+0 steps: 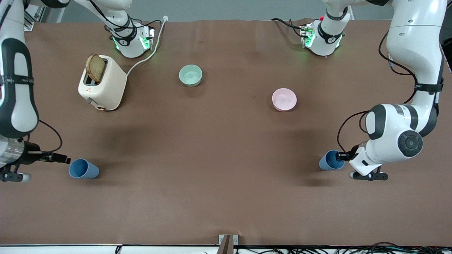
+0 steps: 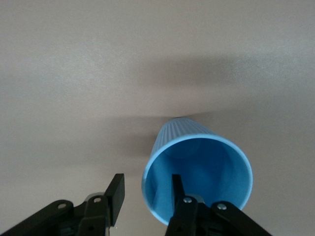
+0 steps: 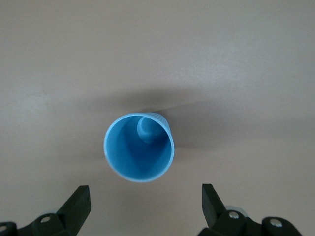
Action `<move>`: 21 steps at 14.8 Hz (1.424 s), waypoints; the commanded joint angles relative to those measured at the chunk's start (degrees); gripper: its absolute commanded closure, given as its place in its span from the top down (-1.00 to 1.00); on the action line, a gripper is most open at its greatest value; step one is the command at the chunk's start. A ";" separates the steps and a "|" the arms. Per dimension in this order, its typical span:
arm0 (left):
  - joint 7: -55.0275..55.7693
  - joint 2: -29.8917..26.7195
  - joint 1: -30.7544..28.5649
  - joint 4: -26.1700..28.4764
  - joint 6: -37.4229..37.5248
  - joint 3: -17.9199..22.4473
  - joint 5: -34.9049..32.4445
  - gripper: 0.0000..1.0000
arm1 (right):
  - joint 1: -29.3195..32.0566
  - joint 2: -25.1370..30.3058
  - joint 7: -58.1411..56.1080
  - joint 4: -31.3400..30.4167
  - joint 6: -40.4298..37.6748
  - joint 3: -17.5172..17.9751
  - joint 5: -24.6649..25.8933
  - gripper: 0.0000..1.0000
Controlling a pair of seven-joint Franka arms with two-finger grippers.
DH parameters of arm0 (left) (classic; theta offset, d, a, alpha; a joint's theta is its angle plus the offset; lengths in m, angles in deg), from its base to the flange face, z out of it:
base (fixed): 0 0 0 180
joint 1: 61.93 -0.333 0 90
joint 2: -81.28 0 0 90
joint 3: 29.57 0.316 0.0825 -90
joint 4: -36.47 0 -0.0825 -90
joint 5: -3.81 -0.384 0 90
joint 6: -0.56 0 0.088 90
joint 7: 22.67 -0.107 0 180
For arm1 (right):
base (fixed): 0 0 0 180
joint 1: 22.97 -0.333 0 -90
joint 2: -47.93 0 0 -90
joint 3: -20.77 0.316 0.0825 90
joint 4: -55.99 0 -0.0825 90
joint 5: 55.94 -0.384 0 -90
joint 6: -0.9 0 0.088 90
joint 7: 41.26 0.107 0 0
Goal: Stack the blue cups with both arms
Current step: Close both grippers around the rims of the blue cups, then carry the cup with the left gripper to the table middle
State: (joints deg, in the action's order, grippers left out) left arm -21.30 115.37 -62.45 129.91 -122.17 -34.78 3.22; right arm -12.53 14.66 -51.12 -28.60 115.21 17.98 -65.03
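Next, my right gripper should pick up the blue cup by its rim [image 1: 70,169] to stack it into the other blue cup [image 1: 331,161].
Two blue cups stand upright, mouths up, nearer the front camera than the bowls. One blue cup [image 1: 83,168] is at the right arm's end, the other blue cup [image 1: 329,161] at the left arm's end. The left arm's hand [image 1: 365,160] is at its cup. In the left wrist view the left gripper [image 2: 147,182] is open astride the cup's [image 2: 197,172] wall, one finger over the mouth, one outside. The right arm's hand [image 1: 10,155] is beside its cup. The right gripper [image 3: 145,191] is wide open and empty, just short of the cup [image 3: 139,147].
A cream toaster [image 1: 102,84] with a slice of bread in it stands toward the right arm's base, its white cord [image 1: 148,53] running to the back. A mint-green bowl [image 1: 190,75] and a pink bowl [image 1: 284,99] sit mid-table, farther from the front camera than the cups.
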 commanded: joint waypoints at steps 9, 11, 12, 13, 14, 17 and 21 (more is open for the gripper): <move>10.11 -3.32 3.85 -0.98 0.30 -4.17 -0.11 -0.99 | 1.70 -6.10 -8.86 -0.82 8.10 0.69 -3.83 0.63; 17.84 -3.41 4.21 -1.16 0.30 -9.70 -0.20 -0.99 | 1.60 -6.10 -8.86 -2.85 11.45 0.86 -3.92 0.34; 21.70 -3.15 4.73 -1.77 0.30 -11.99 -0.64 -0.99 | 1.60 -6.10 -8.86 -2.85 11.46 1.21 -3.92 -0.03; 25.83 -3.06 6.39 -2.38 0.30 -13.41 -0.90 -0.99 | 1.87 -6.10 -8.78 -2.85 11.55 1.39 -4.00 -0.44; 30.31 -2.80 9.37 -2.82 0.30 -13.60 -0.99 -0.99 | 1.87 -6.10 -8.78 -2.85 11.46 1.39 -5.22 -0.70; 41.66 -0.96 17.11 -4.67 0.21 -13.60 -0.90 -0.99 | 1.87 -5.67 -8.78 -2.85 10.06 1.39 -6.38 -0.97; 49.15 2.38 24.24 -4.85 -0.84 -13.25 -0.90 -0.94 | -0.58 -2.16 -7.29 -2.50 5.33 1.65 -6.29 -0.99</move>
State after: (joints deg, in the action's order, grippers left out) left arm 25.56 115.31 -39.79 126.80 -122.56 -48.59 3.11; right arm -11.65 8.66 -58.87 -29.96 123.36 19.35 -70.32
